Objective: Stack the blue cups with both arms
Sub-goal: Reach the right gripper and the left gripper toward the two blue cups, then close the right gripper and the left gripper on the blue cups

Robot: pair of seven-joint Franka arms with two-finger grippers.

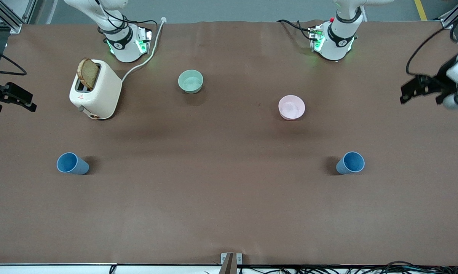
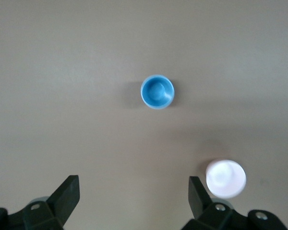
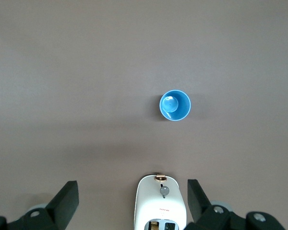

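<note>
My left gripper grabs the blue cup beside the pink bowl by its rim (image 1: 354, 153) next, to stack it with the other blue cup (image 1: 72, 163).
Two blue cups stand upright and apart on the brown table. One blue cup (image 1: 72, 163) is toward the right arm's end and also shows in the right wrist view (image 3: 175, 105). The other blue cup (image 1: 350, 163) is toward the left arm's end and also shows in the left wrist view (image 2: 157, 91). My left gripper (image 1: 421, 90) hangs high over the table's left arm's end, open and empty (image 2: 133, 191). My right gripper (image 1: 10, 99) hangs high over the right arm's end, open and empty (image 3: 133, 194). Neither gripper touches a cup.
A white toaster (image 1: 95, 89) with a slice of bread (image 1: 88, 73) stands near the right arm's base, its white cable (image 1: 145, 61) running to the table's edge. A mint-green bowl (image 1: 190, 81) and a pink bowl (image 1: 291, 107) lie farther from the front camera than the cups.
</note>
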